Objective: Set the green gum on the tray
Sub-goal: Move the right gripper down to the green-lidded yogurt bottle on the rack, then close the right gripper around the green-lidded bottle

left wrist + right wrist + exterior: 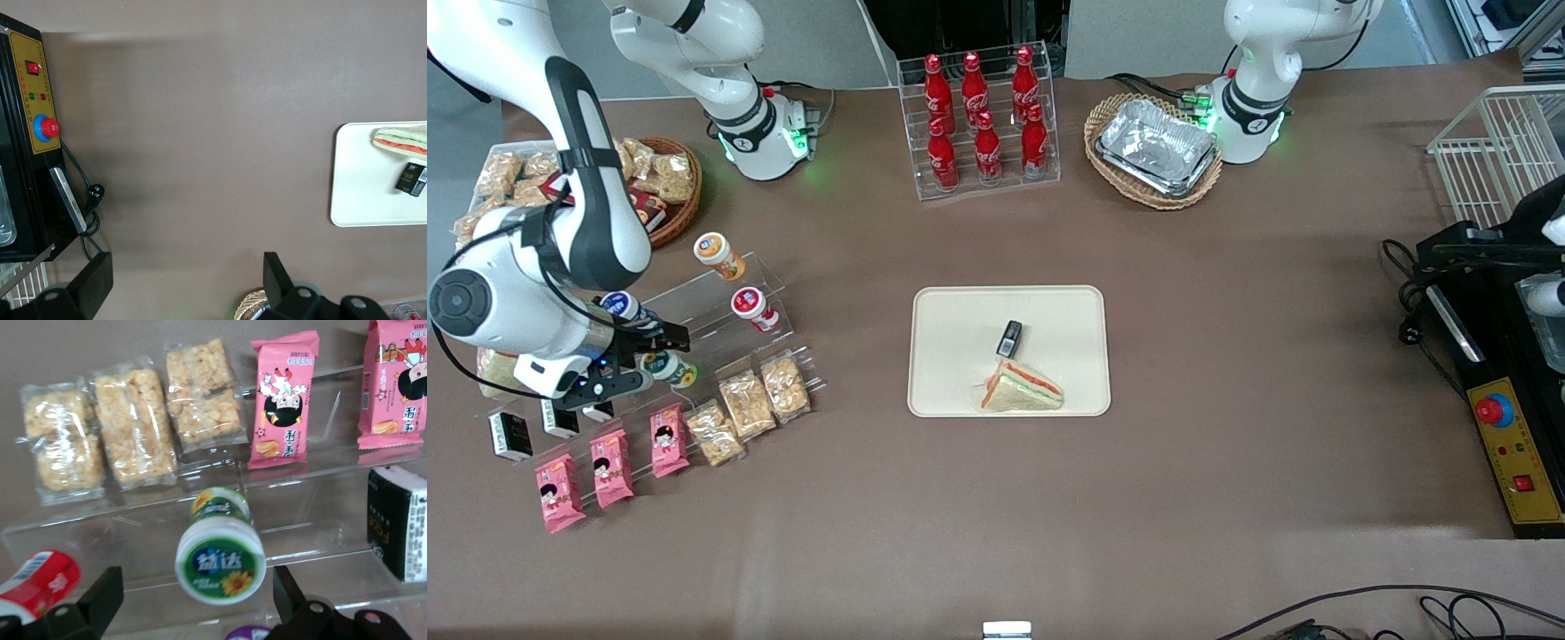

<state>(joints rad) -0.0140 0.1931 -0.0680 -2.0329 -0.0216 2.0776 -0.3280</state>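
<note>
My right gripper grabs the green gum by its lid (221,568) next, to leave the green gum's sunflower-printed body (220,505) free to settle on the tray.
The green gum (220,550) is a small white bottle with a green lid and a sunflower print; it lies on a step of the clear acrylic stand and also shows in the front view (669,369). My right gripper (197,600) is open, one finger on each side of the lid, not touching it. In the front view the gripper (636,356) sits at the stand, right at the bottle. The cream tray (951,320) lies in the table's middle, toward the parked arm from the stand, holding a sandwich (1021,391) and a small black pack (1009,338).
The stand also holds a red-lidded bottle (752,307), an orange-lidded bottle (717,253), a blue-lidded bottle (621,307), snack bags (133,427), pink packets (283,400) and black boxes (399,523). A cola rack (983,116), foil trays in a basket (1154,147) and a control box (1516,444) stand elsewhere.
</note>
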